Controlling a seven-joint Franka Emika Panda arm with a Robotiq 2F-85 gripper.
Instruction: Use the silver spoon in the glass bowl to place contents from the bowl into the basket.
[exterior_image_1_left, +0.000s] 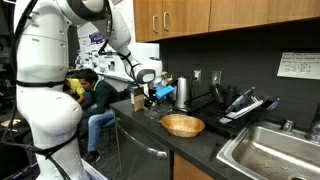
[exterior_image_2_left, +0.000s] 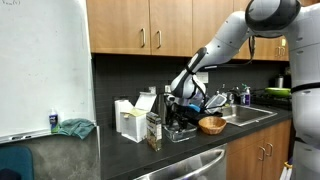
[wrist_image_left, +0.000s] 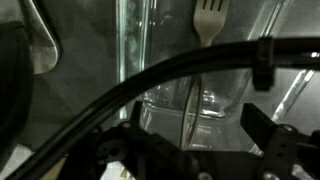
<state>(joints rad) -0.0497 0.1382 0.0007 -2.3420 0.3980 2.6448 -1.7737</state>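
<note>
The handle (wrist_image_left: 191, 115) rises between my open fingertips in the wrist view, and its end is past them. My gripper should close now, as it would hold the handle.
In the wrist view my gripper (wrist_image_left: 195, 128) is open, with one dark finger on each side of a thin utensil handle (wrist_image_left: 190, 100). The handle stands in a clear glass bowl (wrist_image_left: 225, 100). Its far end (wrist_image_left: 208, 18) is pale and shows tines like a fork. The fingers do not touch the handle. In both exterior views the gripper (exterior_image_1_left: 150, 92) (exterior_image_2_left: 178, 102) hangs low over the counter beside the steel kettle (exterior_image_1_left: 182, 92). The tan wicker basket (exterior_image_1_left: 182, 125) (exterior_image_2_left: 211, 125) sits on the dark counter in front of the kettle, apart from the gripper.
A black dish rack (exterior_image_1_left: 245, 105) stands beside a steel sink (exterior_image_1_left: 275, 150). A white box and a printed food box stand on the counter near the gripper. Wooden cabinets hang above. A person (exterior_image_1_left: 95, 100) sits behind the arm.
</note>
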